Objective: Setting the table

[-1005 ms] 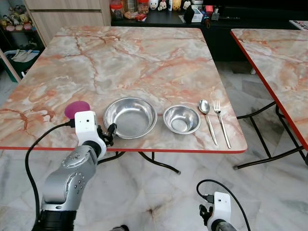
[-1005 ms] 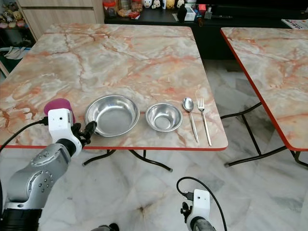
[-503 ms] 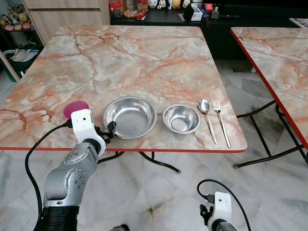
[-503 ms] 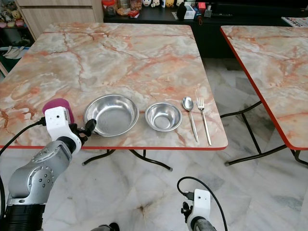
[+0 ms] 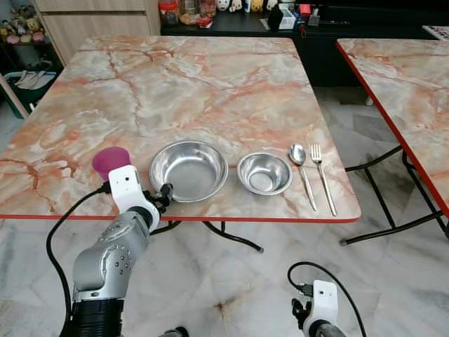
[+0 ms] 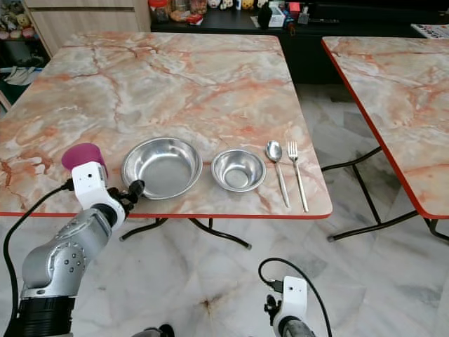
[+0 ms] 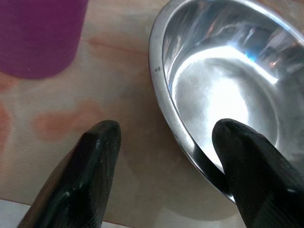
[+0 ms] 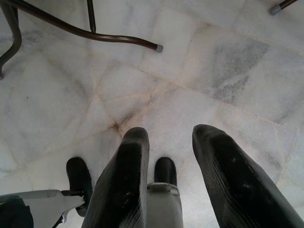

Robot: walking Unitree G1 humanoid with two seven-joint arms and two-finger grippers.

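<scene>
The large steel bowl spreads much wider than my open fingers, so I need to grip it by its thin rim [image 5: 153, 184] with my left gripper next.
On the marble table [image 5: 196, 77], near its front edge, a row runs left to right: a purple cup [image 5: 110, 161], a large steel bowl [image 5: 189, 170], a small steel bowl [image 5: 264, 173], a spoon [image 5: 302, 172] and a fork [image 5: 322, 175]. My left gripper [image 5: 163, 191] hovers at the front edge, open, between the cup and the large bowl. In the left wrist view its fingers [image 7: 95, 152] stand wide apart over the bowl's rim [image 7: 164, 99] and hold nothing. My right gripper [image 8: 166, 137] hangs low over the floor, open.
A second marble table [image 5: 407, 77] stands to the right across a narrow gap. A dark counter [image 5: 280, 17] with small items runs along the back. Black table legs [image 5: 231, 239] cross the pale marble floor [image 5: 231, 288] under the front edge.
My left wrist has sunk slightly toward the table's front edge, uncovering more of the purple cup. Its fingers stay beside the large bowl's rim. Nothing on the table moved.
</scene>
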